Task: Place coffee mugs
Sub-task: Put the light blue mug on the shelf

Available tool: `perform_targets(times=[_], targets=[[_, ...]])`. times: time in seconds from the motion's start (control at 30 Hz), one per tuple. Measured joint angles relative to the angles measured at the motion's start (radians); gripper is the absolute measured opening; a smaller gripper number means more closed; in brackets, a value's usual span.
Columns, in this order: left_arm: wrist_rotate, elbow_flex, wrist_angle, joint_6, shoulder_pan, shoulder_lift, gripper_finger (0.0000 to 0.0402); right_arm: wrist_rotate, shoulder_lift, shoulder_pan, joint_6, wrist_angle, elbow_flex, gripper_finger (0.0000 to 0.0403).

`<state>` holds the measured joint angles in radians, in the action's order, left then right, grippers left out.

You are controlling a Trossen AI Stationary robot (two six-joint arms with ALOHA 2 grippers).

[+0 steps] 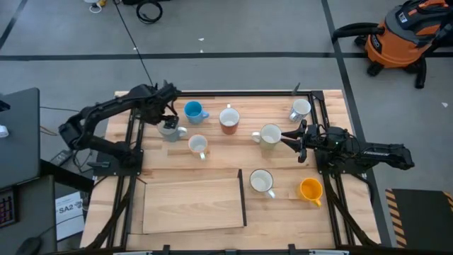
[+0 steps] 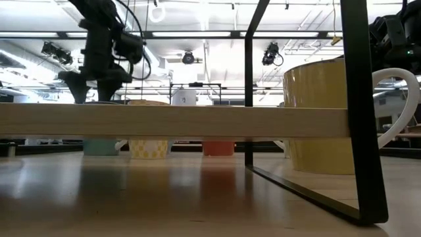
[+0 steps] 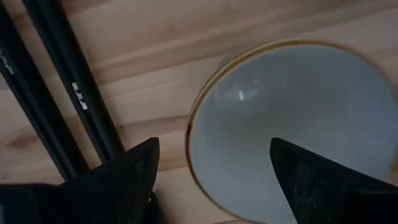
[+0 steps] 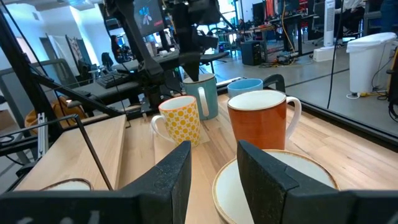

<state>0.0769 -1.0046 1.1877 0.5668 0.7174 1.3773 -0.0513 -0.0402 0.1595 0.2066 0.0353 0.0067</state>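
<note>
My left gripper grabs the light blue mug's rim (image 3: 194,119) next, to place the mug on the wooden board.
Eight mugs stand upright on the wooden table. My left gripper (image 1: 168,122) is open above the light blue mug (image 1: 170,130) near the far left. In the left wrist view, one finger (image 3: 124,177) is outside its rim (image 3: 189,134) and the other (image 3: 323,183) is over its hollow. My right gripper (image 1: 287,137) is open at the pale mug (image 1: 270,134), with its fingers on either side of that mug's near rim (image 4: 217,180). Untouched are the blue mug (image 1: 192,110), the reddish-brown mug (image 1: 228,120), a yellow-dotted mug (image 4: 180,121), two white mugs (image 1: 301,108) (image 1: 262,182) and the orange-yellow mug (image 1: 310,189).
A raised wooden board (image 1: 191,205) with a black upright frame (image 1: 242,198) fills the near left of the table. Black rails (image 1: 131,152) (image 1: 329,177) run along both sides. The mugs stand spread over the far half and the near right. An orange vacuum (image 1: 403,35) sits on the floor beyond.
</note>
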Motion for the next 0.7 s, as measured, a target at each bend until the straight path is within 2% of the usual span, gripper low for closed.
perform_targets(times=[0.2, 0.7], targets=[[0.0, 0.0, -0.007, -0.038, 0.0, 0.064, 0.0287, 0.0, 0.0, 0.0, 0.0, 0.0, 0.0, 0.0135], [0.01, 0.0, -0.035, -0.04, 0.0, 0.069, 0.0137, 0.0, 0.0, 0.0, 0.0, 0.0, 0.0, 0.0135]])
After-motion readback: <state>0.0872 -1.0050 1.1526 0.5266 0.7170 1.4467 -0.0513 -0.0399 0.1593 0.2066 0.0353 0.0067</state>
